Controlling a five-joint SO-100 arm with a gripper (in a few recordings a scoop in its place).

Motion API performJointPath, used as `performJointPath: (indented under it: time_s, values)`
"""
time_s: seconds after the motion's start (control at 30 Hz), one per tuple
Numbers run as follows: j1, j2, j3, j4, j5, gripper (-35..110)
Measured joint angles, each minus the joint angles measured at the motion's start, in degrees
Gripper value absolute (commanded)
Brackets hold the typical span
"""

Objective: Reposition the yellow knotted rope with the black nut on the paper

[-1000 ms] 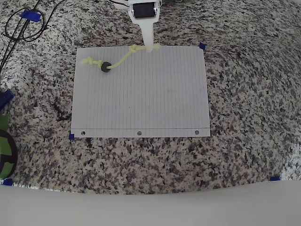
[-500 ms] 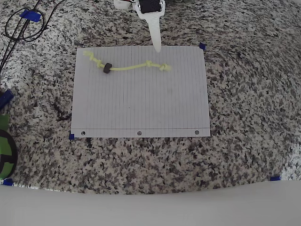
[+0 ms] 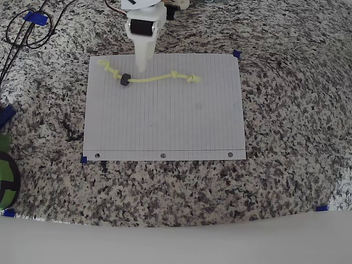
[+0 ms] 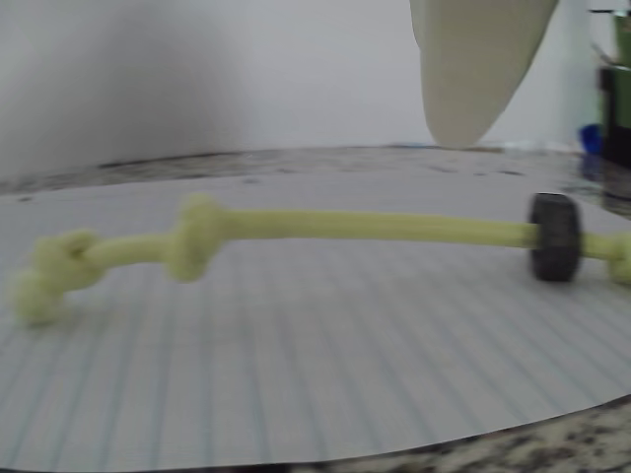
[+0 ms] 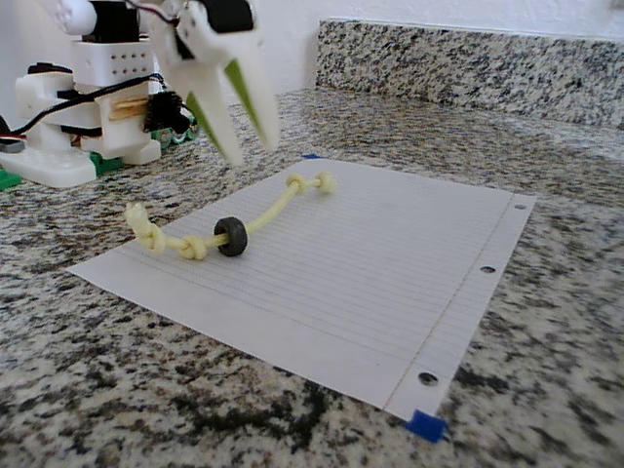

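Note:
The rope [image 3: 157,78] needs to be repositioned on the paper [image 3: 165,121], so the robot's gripper should next grab the rope's knotted end nearer to the black nut.
The yellow knotted rope [image 3: 157,78] lies loose across the upper part of the paper [image 3: 165,121], with knots at both ends. The black nut [image 3: 125,80] is threaded on it near its left end. My white gripper [image 3: 141,67] hangs just above the rope, right of the nut. In the fixed view the gripper [image 5: 251,148] is open and empty, above the rope [image 5: 268,216] and the nut [image 5: 231,236]. In the wrist view one finger [image 4: 478,69] hangs over the rope [image 4: 345,227], with the nut [image 4: 555,236] at the right.
The paper lies on a speckled granite counter [image 3: 286,165] with blue tape marks [image 3: 236,54] at its corners. Black cables [image 3: 27,30] coil at the top left. A green object [image 3: 5,170] sits at the left edge. The arm's base [image 5: 78,127] stands behind the paper.
The gripper let go of the rope's right end, which dropped from the paper's top edge down onto the sheet. The open gripper then moved left, to above the rope near the nut.

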Motion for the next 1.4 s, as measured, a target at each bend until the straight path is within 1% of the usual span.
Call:
performJointPath:
  time_s: [0.2, 0.37, 0.67, 1.2, 1.4]
  values:
    - [8.17, -12.13, -5.27, -0.26, 0.70, 55]
    - [11.78, -18.54, -8.17, -1.49, 2.20, 53]
    - [13.27, -27.25, -9.76, -6.68, 2.55, 51]
    - [17.40, -31.55, -12.13, -8.61, 2.90, 47]
    - [18.37, -32.78, -12.48, -8.61, 2.90, 43]
